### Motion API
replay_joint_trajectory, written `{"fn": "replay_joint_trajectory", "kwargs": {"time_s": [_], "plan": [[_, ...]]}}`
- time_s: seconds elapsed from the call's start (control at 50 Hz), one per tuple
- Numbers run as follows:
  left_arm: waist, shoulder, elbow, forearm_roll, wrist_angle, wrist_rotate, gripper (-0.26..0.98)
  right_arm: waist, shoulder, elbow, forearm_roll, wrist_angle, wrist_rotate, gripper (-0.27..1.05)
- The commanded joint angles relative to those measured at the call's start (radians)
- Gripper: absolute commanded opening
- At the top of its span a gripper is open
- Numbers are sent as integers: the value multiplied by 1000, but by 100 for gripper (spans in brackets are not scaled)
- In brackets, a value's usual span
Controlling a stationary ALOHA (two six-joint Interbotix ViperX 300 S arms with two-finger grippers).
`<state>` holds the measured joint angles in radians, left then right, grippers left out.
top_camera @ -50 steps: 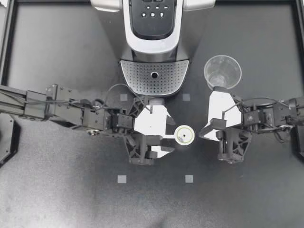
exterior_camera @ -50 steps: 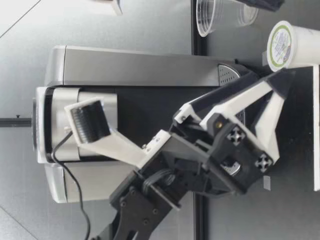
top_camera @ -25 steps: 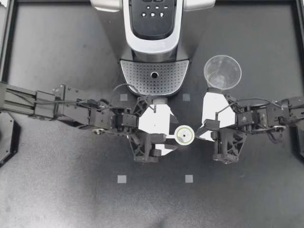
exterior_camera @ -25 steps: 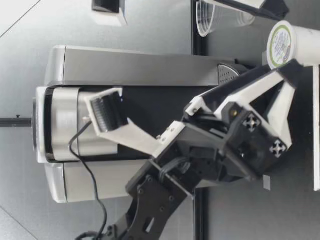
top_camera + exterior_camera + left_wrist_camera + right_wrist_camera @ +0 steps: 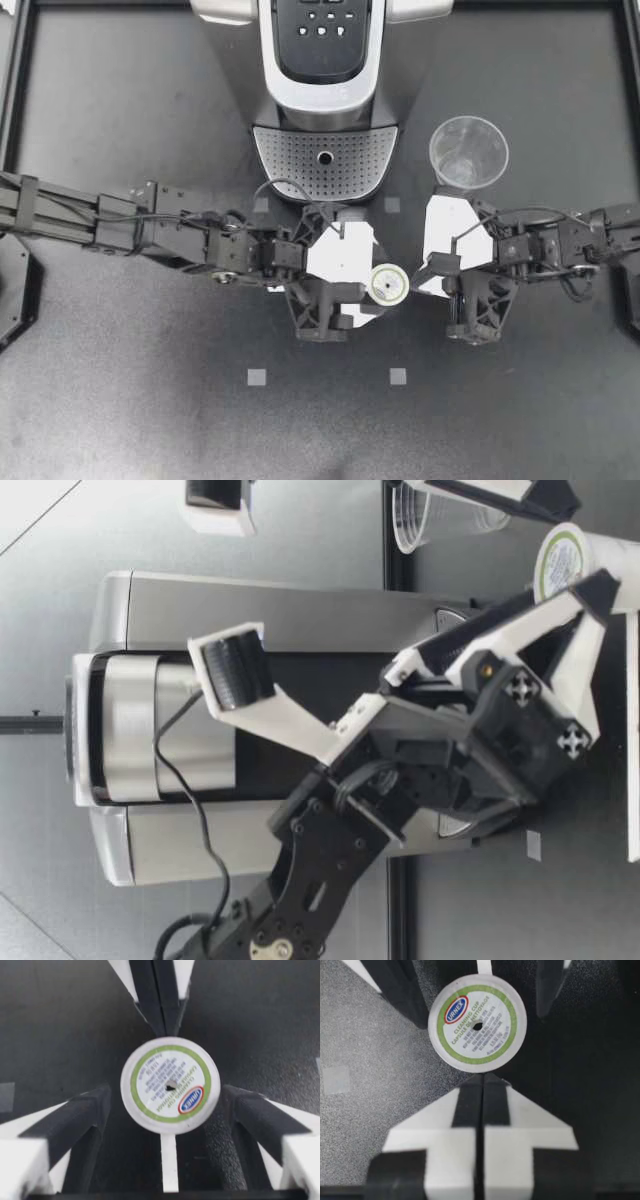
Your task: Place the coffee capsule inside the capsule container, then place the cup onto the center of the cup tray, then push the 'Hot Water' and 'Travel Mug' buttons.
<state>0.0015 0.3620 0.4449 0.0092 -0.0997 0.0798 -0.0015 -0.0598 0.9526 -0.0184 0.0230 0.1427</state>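
Note:
My left gripper grabs the coffee capsule by its rim (image 5: 390, 303) (image 5: 215, 1086) next, to place the capsule inside the coffee machine's capsule container.
The coffee capsule (image 5: 387, 285), white with a green-ringed lid, stands upright on the table in front of the coffee machine (image 5: 322, 60). My left gripper (image 5: 373, 287) is open around it. In the left wrist view the capsule (image 5: 170, 1085) sits between the two fingers (image 5: 75, 1117) with a gap on each side. My right gripper (image 5: 420, 281) is shut, its tip just beside the capsule (image 5: 477, 1022) on the side away from the left arm. The clear cup (image 5: 468, 152) stands upright to the right of the perforated cup tray (image 5: 325, 160).
The machine's button panel (image 5: 322, 25) is at the back centre. Small grey squares (image 5: 257, 377) mark the black table. The cup (image 5: 430, 515) stands close behind my right arm. A raised black frame (image 5: 20, 120) edges the table.
My left gripper has moved right, so its open fingers now flank the capsule. My right gripper shifted slightly left toward the capsule and stayed shut. Capsule and cup have not moved.

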Motion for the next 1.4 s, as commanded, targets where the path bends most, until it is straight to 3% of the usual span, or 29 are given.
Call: {"fn": "replay_joint_trajectory", "kwargs": {"time_s": [0.0,0.4,0.7,0.98,1.14,1.38], "plan": [[5,-12,-28,0,-5,2,77,5,-8,-18,-2,-3,-2,2],[6,0,-54,2,-2,2,75,5,-8,-18,-3,-3,-3,2],[6,2,-54,0,5,-6,56,5,-8,-25,-3,-3,-2,2],[5,-14,-43,-3,5,-17,55,6,-23,-23,-3,3,0,2],[5,-60,-9,-11,5,-26,55,5,-89,-25,-2,23,11,2],[-9,-224,120,-17,5,-89,55,-20,-216,-58,0,-63,9,2]]}}
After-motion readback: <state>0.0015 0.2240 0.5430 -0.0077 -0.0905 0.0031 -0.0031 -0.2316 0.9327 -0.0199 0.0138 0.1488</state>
